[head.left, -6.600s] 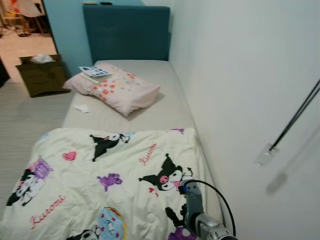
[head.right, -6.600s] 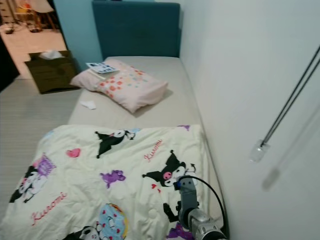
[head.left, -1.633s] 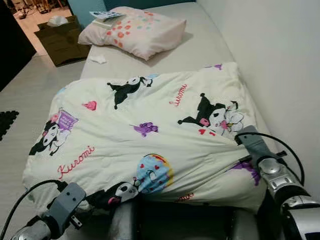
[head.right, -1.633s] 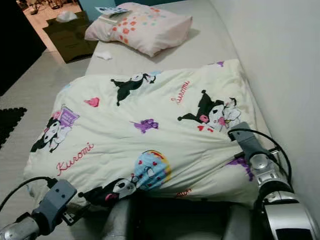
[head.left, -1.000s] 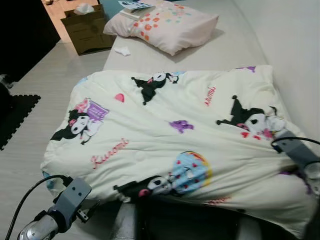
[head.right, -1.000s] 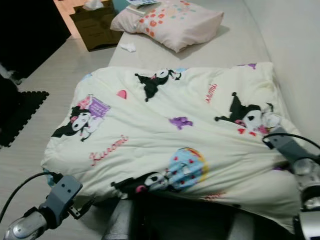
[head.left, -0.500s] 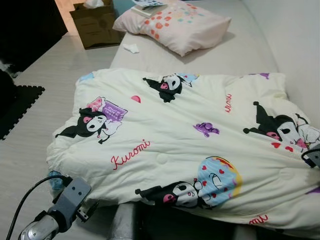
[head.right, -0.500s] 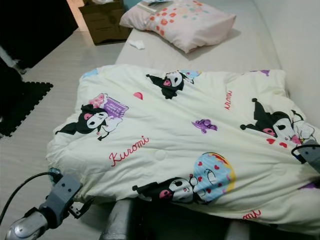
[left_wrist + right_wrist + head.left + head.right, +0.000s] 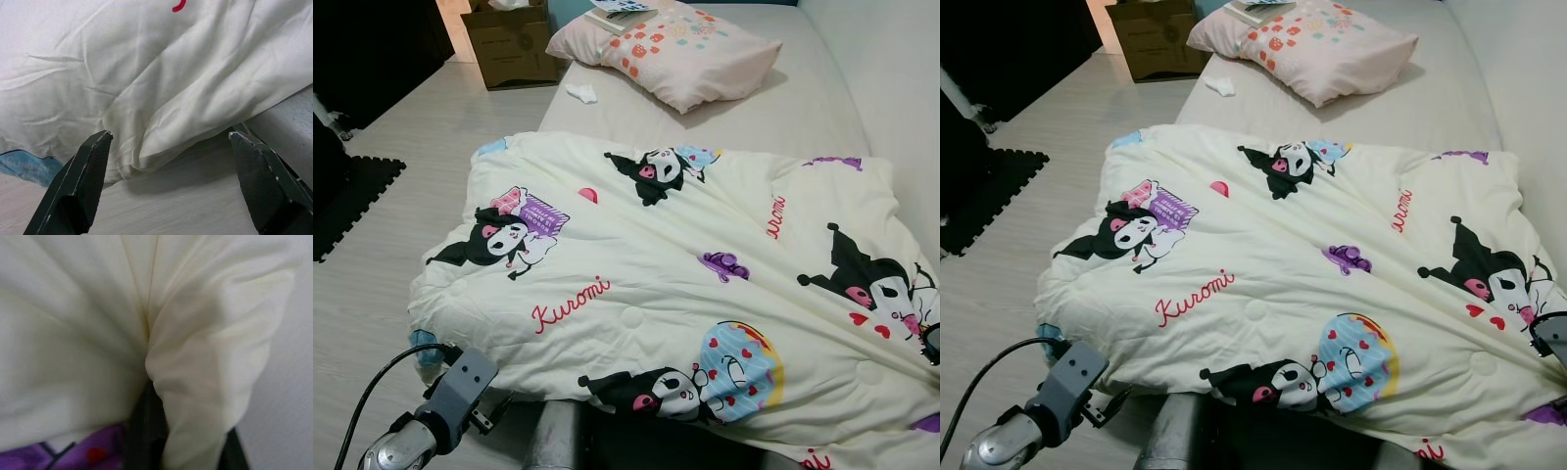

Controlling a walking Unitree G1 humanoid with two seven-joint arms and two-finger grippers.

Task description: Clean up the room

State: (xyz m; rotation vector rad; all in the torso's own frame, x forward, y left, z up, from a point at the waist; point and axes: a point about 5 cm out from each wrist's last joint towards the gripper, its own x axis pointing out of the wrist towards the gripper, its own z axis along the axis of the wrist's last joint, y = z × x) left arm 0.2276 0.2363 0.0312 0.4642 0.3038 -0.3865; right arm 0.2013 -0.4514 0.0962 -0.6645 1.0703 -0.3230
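Note:
The quilt lies spread over the near part of the bed [image 9: 636, 255] and my left gripper is still open and empty at its edge, so I will move that gripper over the quilt and pinch the cloth beside the red lettering next.
A cream comforter [image 9: 705, 284] printed with cartoon characters lies rumpled over the near part of the bed, its left edge hanging off the side. My left gripper [image 9: 169, 139] is open just short of that hanging edge, low at the bed's near left corner, with nothing between its fingers [image 9: 93, 161]. My left arm [image 9: 455, 397] sits at the bottom left. My right gripper [image 9: 188, 440] is shut on a bunched fold of the comforter at its near right corner, and that wrist [image 9: 1549, 333] is at the picture's right edge. A pink pillow [image 9: 675, 49] lies at the head.
A booklet [image 9: 620, 12] rests on the pillow and a crumpled tissue [image 9: 580, 93] lies on the bare sheet [image 9: 803, 108]. A brown box [image 9: 514, 39] stands on the floor by the bed's head. A black mat [image 9: 352, 201] lies far left. A white wall runs along the right.
The view has swung left and tipped down, so the right arm has slid to the picture's right edge. The left arm holds its place at the near left corner.

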